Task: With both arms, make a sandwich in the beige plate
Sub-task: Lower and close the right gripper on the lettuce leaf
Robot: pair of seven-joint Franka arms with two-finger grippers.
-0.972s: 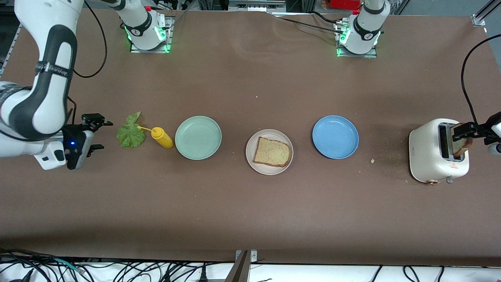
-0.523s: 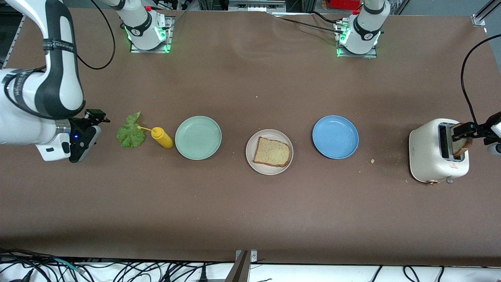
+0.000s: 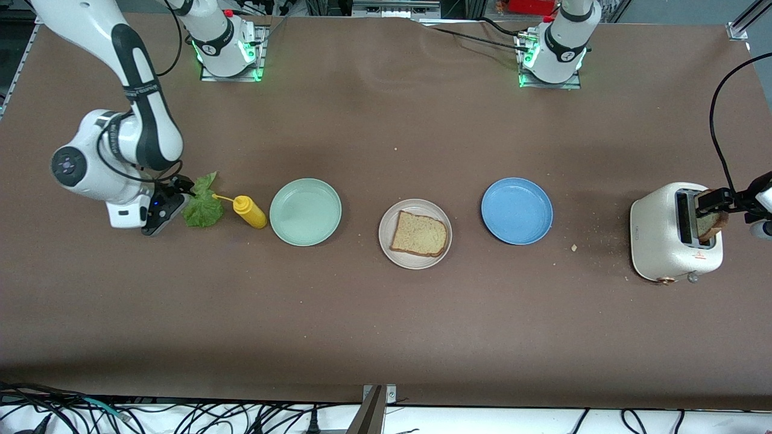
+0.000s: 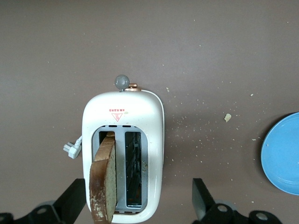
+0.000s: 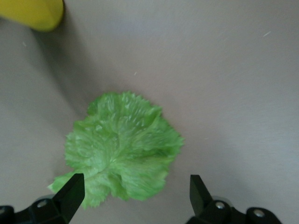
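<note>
I need to lower my right gripper about 4 cm toward the leaf and move it about 3 cm across before I close it. My right fingers are still above the leaf [image 3: 199, 195], so they would miss if I closed now.
The beige plate [image 3: 411, 206] sits mid-table with one bread slice [image 3: 420, 234] lying flat on it. A second slice [image 3: 711, 222] [image 4: 103, 182] stands upright in one slot of the white toaster [image 3: 669, 232] [image 4: 122, 116] at the left arm's end. My left gripper [image 3: 724, 202] [image 4: 138, 200] hovers over the toaster, open, and the slice sits just inside one of its fingers. The lettuce leaf [image 3: 204, 208] [image 5: 122, 147] lies flat at the right arm's end. My right gripper [image 3: 181, 194] [image 5: 134, 196] is low over the leaf's edge, open and holding nothing.
A yellow squeeze bottle [image 3: 250, 212] [image 5: 32, 11] lies beside the lettuce, toward the mint-green plate [image 3: 305, 212]. A blue plate [image 3: 517, 211] [image 4: 282, 154] sits between the beige plate and the toaster. Crumbs are scattered beside the toaster.
The right arm has swung in toward the lettuce, and its gripper now points down over the leaf's edge. The left arm has not moved.
</note>
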